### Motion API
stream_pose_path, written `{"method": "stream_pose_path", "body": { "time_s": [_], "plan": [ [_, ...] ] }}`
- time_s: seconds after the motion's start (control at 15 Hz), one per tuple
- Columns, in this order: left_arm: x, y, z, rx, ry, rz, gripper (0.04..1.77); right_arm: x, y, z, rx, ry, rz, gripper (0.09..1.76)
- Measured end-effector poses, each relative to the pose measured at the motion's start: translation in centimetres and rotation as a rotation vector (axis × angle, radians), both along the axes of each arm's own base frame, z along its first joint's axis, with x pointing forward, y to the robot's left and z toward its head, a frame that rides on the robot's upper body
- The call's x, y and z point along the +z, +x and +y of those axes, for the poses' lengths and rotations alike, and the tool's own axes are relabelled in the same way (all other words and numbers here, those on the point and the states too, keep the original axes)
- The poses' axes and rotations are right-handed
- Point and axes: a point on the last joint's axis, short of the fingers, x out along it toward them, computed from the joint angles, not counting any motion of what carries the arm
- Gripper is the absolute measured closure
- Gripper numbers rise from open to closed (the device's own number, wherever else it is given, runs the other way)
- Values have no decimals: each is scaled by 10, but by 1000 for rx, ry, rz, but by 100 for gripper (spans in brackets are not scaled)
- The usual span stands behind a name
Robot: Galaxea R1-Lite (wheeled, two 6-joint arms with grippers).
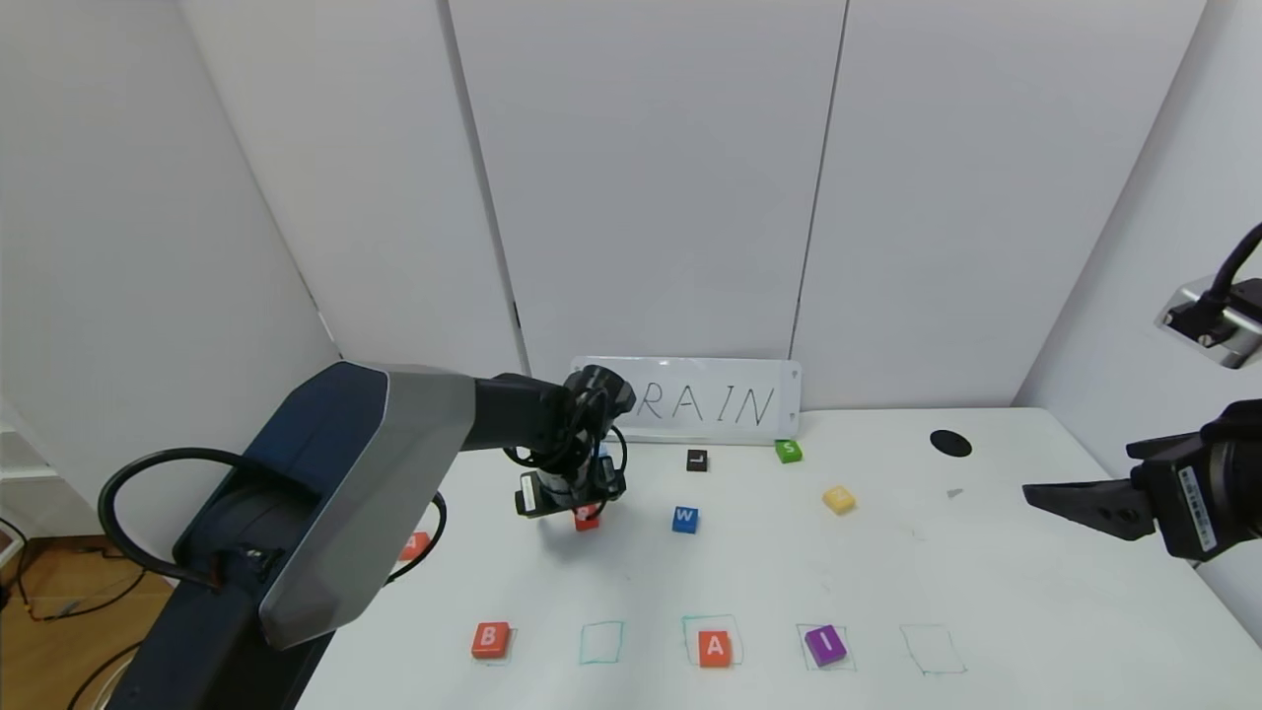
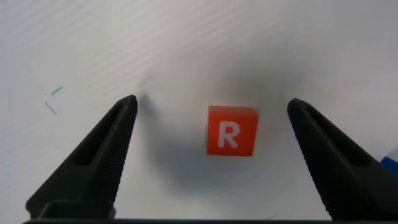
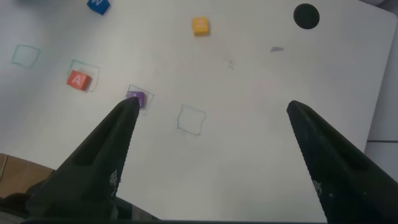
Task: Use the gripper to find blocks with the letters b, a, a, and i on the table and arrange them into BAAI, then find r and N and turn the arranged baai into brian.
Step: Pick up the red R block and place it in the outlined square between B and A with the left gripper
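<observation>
The R block would be caught if my left gripper closed now, as its sides are between the lowered fingers in the left wrist view. My left gripper will close on it.
The orange-red r block (image 2: 231, 130) lies flat on the white table (image 1: 986, 582), apart from both fingers of my open left gripper (image 2: 212, 102), which hovers straight over it. In the head view that gripper (image 1: 582, 501) covers most of r (image 1: 588, 518). In the front row sit the blocks B (image 1: 490, 639), A (image 1: 715, 648) and purple I (image 1: 824, 644). Another orange-red block (image 1: 415, 544) peeks out behind my left arm. Yellow N (image 1: 839, 499) lies at mid right. My right gripper (image 1: 1035, 493) hangs open and empty above the table's right side.
Blue W (image 1: 685, 519), black L (image 1: 697, 460) and green S (image 1: 788, 451) lie towards the back. A whiteboard reading BRAIN, its B hidden by my left arm, leans on the wall. Two drawn squares (image 1: 600, 642) (image 1: 932, 650) stand bare. A black hole (image 1: 950, 444) is at back right.
</observation>
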Motion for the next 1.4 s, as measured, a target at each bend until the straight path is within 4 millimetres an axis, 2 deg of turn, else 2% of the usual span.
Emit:
{"method": "stream_pose_path", "body": {
  "time_s": [0.4, 0.47, 0.67, 0.87, 0.93, 1.0, 1.4],
  "plan": [
    [-3, -1, -2, -8, 6, 9, 9, 0, 0, 0, 0, 0, -1, 14],
    [-3, -1, -3, -9, 6, 10, 18, 0, 0, 0, 1, 0, -1, 14],
    [-4, -2, -3, -9, 7, 13, 67, 0, -1, 1, 5, 1, -2, 14],
    [-4, -2, -3, -13, 10, 15, 100, -1, -1, 1, 8, 0, 0, 14],
    [-4, -2, -3, -13, 11, 17, 121, -1, -1, 2, 9, 0, 1, 14],
    [-4, -2, -3, -14, 12, 18, 132, -1, -1, 2, 10, 0, 2, 14],
    [-4, -3, -3, -15, 12, 20, 132, -1, -1, 2, 13, -1, 3, 14]
  ]
}}
